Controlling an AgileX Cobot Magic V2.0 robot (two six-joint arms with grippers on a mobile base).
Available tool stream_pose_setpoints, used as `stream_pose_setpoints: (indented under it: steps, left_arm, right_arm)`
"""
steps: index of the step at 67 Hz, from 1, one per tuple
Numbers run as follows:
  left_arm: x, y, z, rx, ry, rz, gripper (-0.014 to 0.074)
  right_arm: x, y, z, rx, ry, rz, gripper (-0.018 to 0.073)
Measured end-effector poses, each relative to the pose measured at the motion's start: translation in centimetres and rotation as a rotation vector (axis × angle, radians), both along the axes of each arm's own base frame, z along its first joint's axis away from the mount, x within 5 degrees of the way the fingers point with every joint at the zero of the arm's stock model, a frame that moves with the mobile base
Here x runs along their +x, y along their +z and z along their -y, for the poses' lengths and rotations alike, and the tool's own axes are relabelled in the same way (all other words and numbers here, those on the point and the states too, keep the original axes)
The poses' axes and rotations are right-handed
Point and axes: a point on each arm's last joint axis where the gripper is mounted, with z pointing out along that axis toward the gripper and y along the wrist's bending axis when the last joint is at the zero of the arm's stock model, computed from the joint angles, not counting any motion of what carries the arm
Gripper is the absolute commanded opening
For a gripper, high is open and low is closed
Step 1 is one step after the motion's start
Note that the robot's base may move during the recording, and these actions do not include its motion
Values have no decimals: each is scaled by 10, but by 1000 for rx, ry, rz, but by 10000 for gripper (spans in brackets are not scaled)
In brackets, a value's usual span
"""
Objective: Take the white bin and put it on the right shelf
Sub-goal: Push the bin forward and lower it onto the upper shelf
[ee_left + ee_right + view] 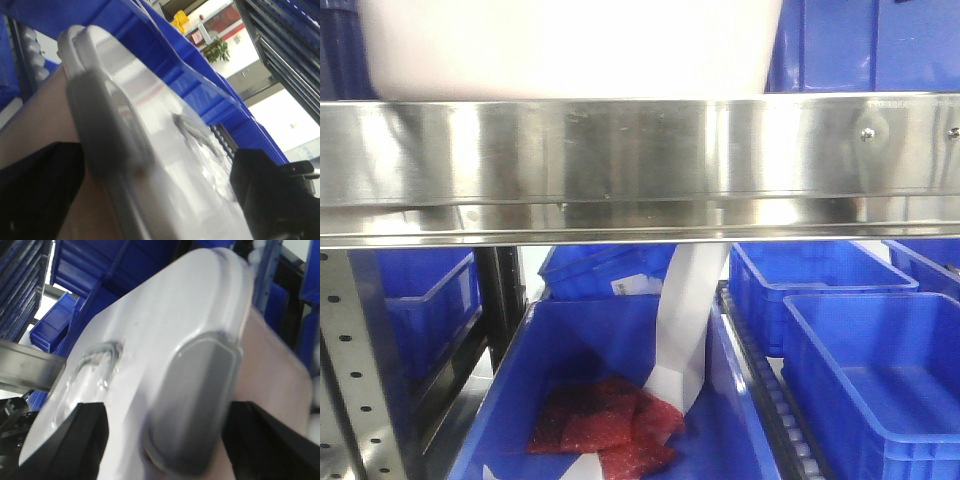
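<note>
I should next close my left gripper and push the bin forward with its closed fingers. The bin still has to go further onto the right shelf.
The white bin fills the top of the front view, its base level with the wide shiny front rail of the right shelf. In the left wrist view my left gripper straddles the bin's lid rim beside a grey latch, one black finger on the glossy lid and one on the pinkish wall. In the right wrist view my right gripper clamps the opposite rim around its grey latch. The lid's recessed handle shows beyond.
Below the rail sit blue crates; the near one holds red packets and a white paper strip. A perforated upright stands at the left. More blue crates stand behind the bin.
</note>
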Motion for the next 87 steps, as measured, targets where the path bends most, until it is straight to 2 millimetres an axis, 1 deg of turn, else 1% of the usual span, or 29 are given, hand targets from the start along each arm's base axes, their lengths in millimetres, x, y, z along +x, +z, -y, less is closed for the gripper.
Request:
stream_pose_setpoints:
  steps: [4,9,12,16,22,34,39,64,72,75,78,83,84,87]
  left_arm:
    - [1,2,0,1,3,7,484]
    - [1,5,-1,2,6,17,450]
    - [1,6,-3,1,14,21,413]
    - [2,7,-4,1,16,22,358]
    - [2,7,-7,3,25,22,234]
    - [1,6,-7,16,17,21,-36]
    - [1,7,-8,18,16,26,-129]
    - [-2,5,-6,52,-35,24,-124]
    - [-5,4,-7,101,-49,24,-124]
    - [-7,6,-11,115,-45,31,-124]
    - [-10,9,-13,128,-39,39,-124]
    - [-17,16,-19,167,-13,61,-121]
    - [-18,18,-20,178,-6,68,-120]
    - [-23,22,-21,207,8,82,-119]
  right_arm:
    - [2,1,13,4,-31,4,571]
    - [3,1,31,11,-70,4,571]
    - [2,2,42,15,-86,3,567]
    - [1,2,50,20,-87,5,566]
    - [-1,3,55,27,-78,4,566]
    - [-2,3,54,32,-57,5,566]
    - [-3,3,53,35,-47,5,566]
    - [-4,4,52,38,-19,9,566]
    - [-5,4,51,40,-4,10,562]
    - [-6,4,50,42,2,9,538]
    - [-6,4,50,40,8,12,480]
    - [-7,4,49,34,27,25,258]
    - [-8,4,49,31,34,30,198]
    - [-9,5,48,27,53,37,58]
